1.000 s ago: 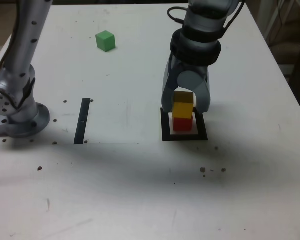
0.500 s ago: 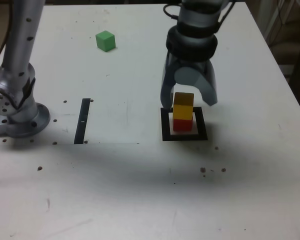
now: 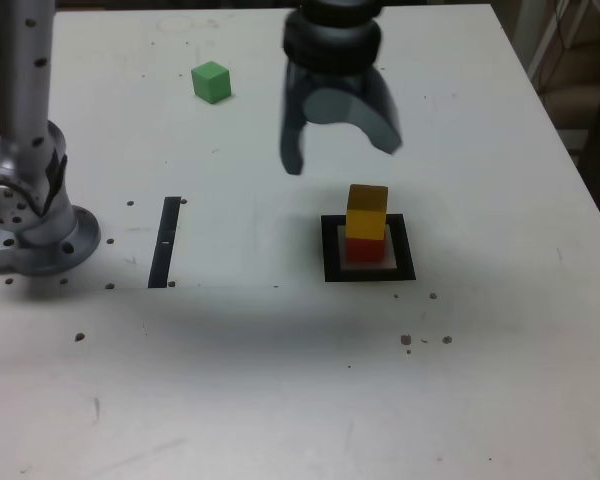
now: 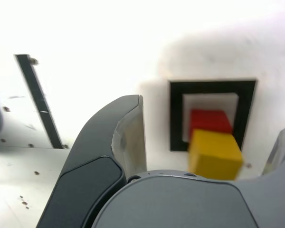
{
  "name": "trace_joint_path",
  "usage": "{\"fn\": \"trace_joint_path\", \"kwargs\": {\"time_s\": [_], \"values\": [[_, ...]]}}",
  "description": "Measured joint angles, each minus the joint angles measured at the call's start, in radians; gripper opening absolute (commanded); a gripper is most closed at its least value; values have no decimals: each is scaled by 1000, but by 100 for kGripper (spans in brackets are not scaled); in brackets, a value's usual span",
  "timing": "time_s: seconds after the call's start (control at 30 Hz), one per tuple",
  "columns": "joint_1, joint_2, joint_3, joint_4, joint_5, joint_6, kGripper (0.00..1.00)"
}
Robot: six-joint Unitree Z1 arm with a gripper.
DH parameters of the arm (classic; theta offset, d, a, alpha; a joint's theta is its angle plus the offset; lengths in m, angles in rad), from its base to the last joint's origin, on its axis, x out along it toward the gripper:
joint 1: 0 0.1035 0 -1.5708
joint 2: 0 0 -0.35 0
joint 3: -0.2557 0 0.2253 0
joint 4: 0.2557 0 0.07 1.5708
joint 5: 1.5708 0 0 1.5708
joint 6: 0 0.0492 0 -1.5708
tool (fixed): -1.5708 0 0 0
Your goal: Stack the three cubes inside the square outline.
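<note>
Next, my gripper grabs the green cube (image 3: 211,81) by two of its opposite sides, to top the stack in the square outline.
The yellow cube (image 3: 367,210) rests on the red cube (image 3: 362,248), slightly askew, inside the square outline (image 3: 330,262). The green cube (image 3: 211,81) sits alone at the far back on the exterior view's left. My gripper (image 3: 340,155) hangs open above the table, behind the stack and a little to the exterior view's left, touching nothing. In the wrist view the yellow cube (image 4: 214,153) and red cube (image 4: 209,121) show between the spread fingers (image 4: 128,128), with the outline (image 4: 176,118) around them.
The arm's grey base (image 3: 35,230) stands at the exterior view's left edge. A thin black strip (image 3: 165,241) lies flat between the base and the outline. Small dark specks dot the white table (image 3: 280,380).
The jaws have opened and let go of the yellow cube. The gripper has risen and drifted back and toward the exterior view's left; the stack stays put.
</note>
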Motion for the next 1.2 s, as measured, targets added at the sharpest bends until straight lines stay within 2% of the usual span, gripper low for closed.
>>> {"fn": "trace_joint_path", "kwargs": {"time_s": [0.17,0.6,0.9,1.2], "values": [[52,-31,52,1,-1,11,99],[299,-93,159,13,21,95,99],[501,-102,157,13,34,172,100],[649,-100,145,9,40,222,100]]}}
